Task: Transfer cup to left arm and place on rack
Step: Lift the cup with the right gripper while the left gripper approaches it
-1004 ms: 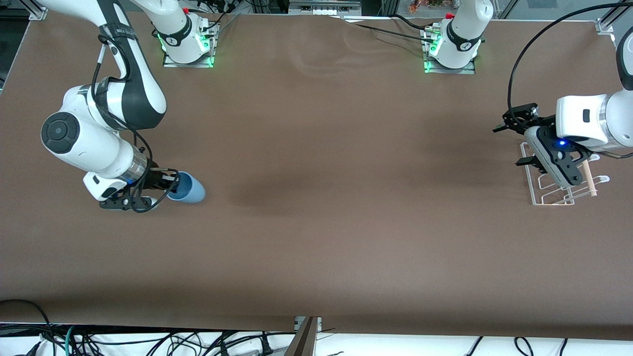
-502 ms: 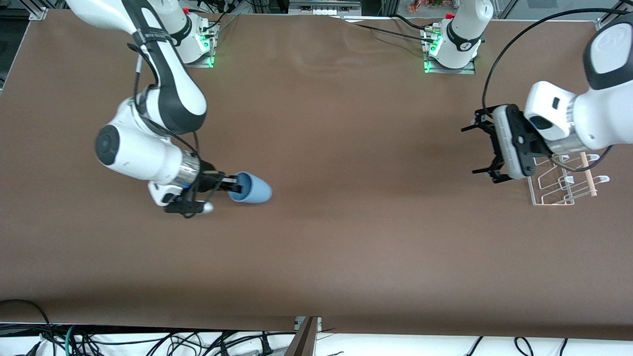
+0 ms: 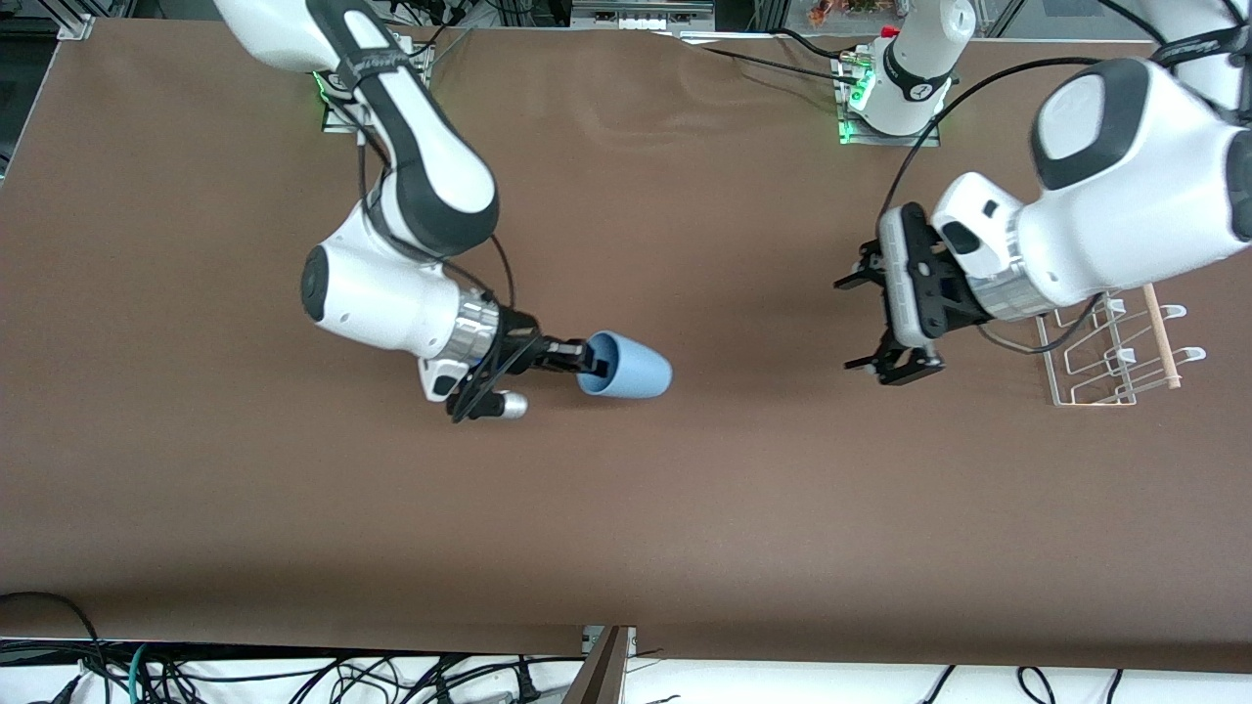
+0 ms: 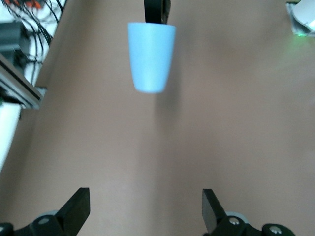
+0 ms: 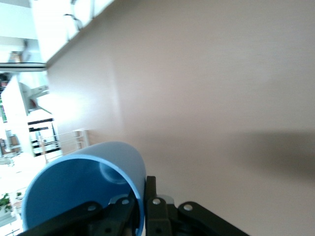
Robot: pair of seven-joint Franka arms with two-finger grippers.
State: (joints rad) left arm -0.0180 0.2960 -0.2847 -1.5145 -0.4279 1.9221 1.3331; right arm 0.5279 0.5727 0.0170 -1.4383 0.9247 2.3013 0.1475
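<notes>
The light blue cup's rim has to stay free to go over the wire rack point(image 3: 1110, 357), so my left gripper will next grab the cup by its closed end point(image 3: 654, 377).
The light blue cup point(image 3: 626, 368) hangs sideways over the middle of the table, its closed end toward the left arm. My right gripper point(image 3: 587, 360) is shut on the cup's rim point(image 5: 139, 189), one finger inside and one outside. My left gripper point(image 3: 865, 325) is open and empty, over the table between the cup and the rack, facing the cup. In the left wrist view the cup point(image 4: 150, 56) is straight ahead, well off from the spread fingertips point(image 4: 78, 209). The wire rack point(image 3: 1110, 357) with its pale wooden rod stands at the left arm's end of the table.
The brown table cover point(image 3: 626, 508) is bare around both grippers. The arm bases point(image 3: 890, 93) stand along the edge farthest from the front camera. Cables lie below the table's near edge.
My right gripper has carried the cup from the right arm's end toward the table's middle. My left gripper has moved off the rack toward the cup and turned to face it.
</notes>
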